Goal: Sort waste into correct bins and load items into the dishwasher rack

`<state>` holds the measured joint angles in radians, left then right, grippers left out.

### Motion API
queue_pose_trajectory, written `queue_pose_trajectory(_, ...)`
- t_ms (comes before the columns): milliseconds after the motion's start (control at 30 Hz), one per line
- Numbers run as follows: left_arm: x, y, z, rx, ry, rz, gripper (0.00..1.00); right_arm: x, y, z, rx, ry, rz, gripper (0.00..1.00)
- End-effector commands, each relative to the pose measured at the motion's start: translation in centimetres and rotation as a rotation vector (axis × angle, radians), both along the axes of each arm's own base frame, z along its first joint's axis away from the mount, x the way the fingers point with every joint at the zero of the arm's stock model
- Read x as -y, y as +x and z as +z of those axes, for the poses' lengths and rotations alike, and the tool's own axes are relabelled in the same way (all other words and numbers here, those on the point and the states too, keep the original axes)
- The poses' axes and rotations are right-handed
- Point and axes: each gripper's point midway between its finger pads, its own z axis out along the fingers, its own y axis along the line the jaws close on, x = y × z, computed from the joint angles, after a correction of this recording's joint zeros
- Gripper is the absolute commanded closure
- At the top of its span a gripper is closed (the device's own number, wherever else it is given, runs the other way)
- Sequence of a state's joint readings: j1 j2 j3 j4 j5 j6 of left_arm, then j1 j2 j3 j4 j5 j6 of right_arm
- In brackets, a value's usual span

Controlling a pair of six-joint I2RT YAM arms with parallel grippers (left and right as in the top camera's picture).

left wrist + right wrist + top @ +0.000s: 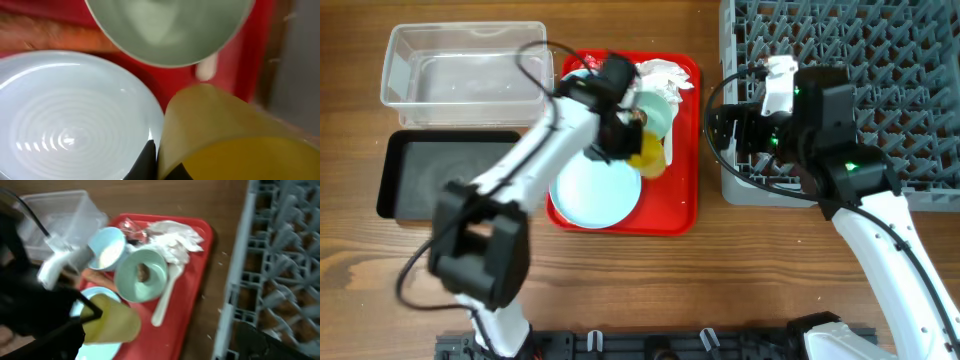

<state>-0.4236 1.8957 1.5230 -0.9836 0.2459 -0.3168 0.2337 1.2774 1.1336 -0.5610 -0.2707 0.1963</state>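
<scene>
The right gripper grips the yellow cup (652, 158) (114, 322) across its outer side next, leaving the cup's rim free. Then it loads the cup into the rack.
My left gripper (632, 140) is shut on the rim of the yellow cup (652, 158), over the flat red tray (685, 190); in the left wrist view one finger (152, 160) presses the cup wall (225, 135). The pale blue plate (65, 115) lies beside it. One bowl (130, 285) holds the brown lump (144, 272), the other (107, 250) holds white rice. Spoon (165, 300), carrot (97, 277), tissue (175, 240) and wrapper (132, 227) lie on the tray. My right gripper (722, 130) is open and empty at the rack's (860, 60) left edge.
The clear tub (460, 65) stands at the back left, with the black tray (430, 175) just in front of it. Both are left of the red tray. A strip of bare wood separates the red tray from the rack.
</scene>
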Motion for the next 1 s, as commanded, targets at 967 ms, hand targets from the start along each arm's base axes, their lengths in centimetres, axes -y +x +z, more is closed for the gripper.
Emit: queue_pose_trajectory(967,0.5,0.6,21.2,0.293,-1.095,-0.375,0.96,-14.5,-2.9,11.4,0.483,0.585,0.974,0.28)
